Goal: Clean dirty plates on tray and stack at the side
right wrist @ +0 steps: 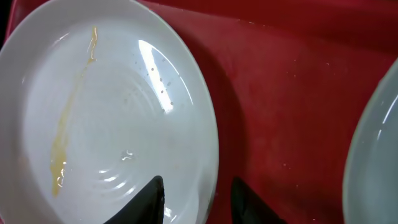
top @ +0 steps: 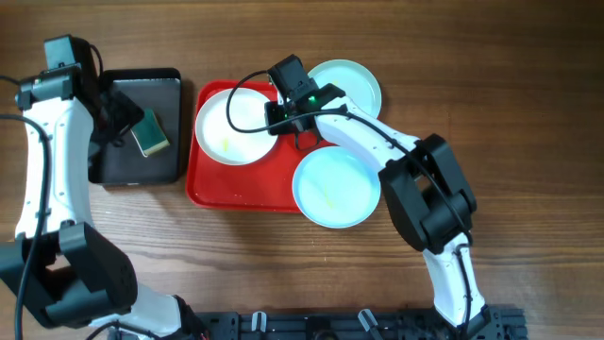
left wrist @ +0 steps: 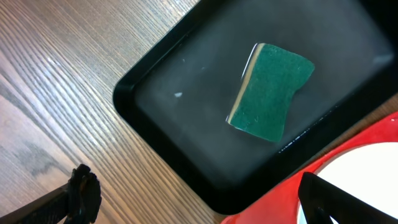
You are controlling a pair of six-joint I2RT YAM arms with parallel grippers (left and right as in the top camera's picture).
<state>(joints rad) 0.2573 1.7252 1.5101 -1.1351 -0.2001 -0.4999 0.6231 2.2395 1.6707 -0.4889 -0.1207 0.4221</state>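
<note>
My left gripper pinches the green sponge across its narrow middle from the green top next. That leaves the sponge's bottom side free to wipe plates.
The cream-white plate [top: 234, 126] lies at the left end of the red tray [top: 241, 194] and bears a yellow smear [right wrist: 68, 124]. One pale-blue plate [top: 349, 85] rests over the tray's far right corner, and another [top: 335, 187] overhangs its near right edge. My right gripper [right wrist: 198, 193] stands astride the cream plate's [right wrist: 112, 106] right rim, one finger over the plate and one over the red tray [right wrist: 286, 81], with a gap showing on each side. My left gripper [left wrist: 199, 193] hangs wide open over the black tray's [left wrist: 174, 124] corner, holding nothing.
A green sponge [left wrist: 270, 93] lies in the black tray [top: 142, 165], left of the red tray. The pale-blue plate's edge [right wrist: 379, 155] sits close to the right of my right gripper. Bare wooden table surrounds both trays.
</note>
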